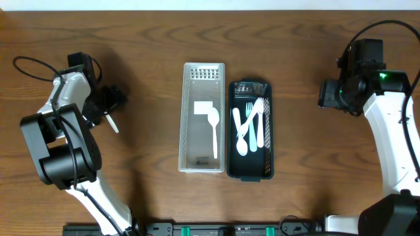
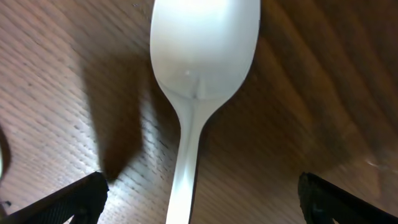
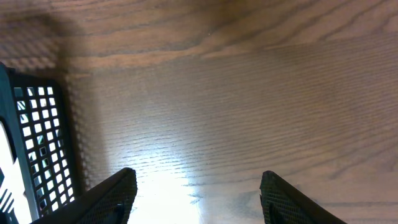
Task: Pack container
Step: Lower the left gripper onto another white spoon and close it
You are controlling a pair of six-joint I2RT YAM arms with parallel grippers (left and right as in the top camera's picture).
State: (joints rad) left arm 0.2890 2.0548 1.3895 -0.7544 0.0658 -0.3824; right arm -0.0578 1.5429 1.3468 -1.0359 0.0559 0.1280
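Note:
My left gripper will close on the white spoon, since its fingers are on either side of the spoon's handle (image 1: 112, 124) (image 2: 184, 174) and one finger meets its shadow on the wood.
A white plastic spoon (image 1: 113, 122) lies on the wooden table at the far left. In the left wrist view the spoon (image 2: 205, 56) fills the middle, with its handle running between the two fingers. My left gripper (image 1: 108, 105) (image 2: 199, 193) is open around the handle and its fingers stand well clear of it. A black slotted container (image 1: 249, 167) holds several white forks and spoons (image 1: 251, 128). A grey slotted container (image 1: 202, 164) to its left holds one white utensil (image 1: 211, 121). My right gripper (image 1: 326, 95) (image 3: 196, 186) is open and empty over bare table, to the right of the black container (image 3: 37, 124).
The two containers stand side by side in the middle of the table. Bare wood lies between each gripper and the containers. Both arms' bases are at the front edge, and cables hang near each arm.

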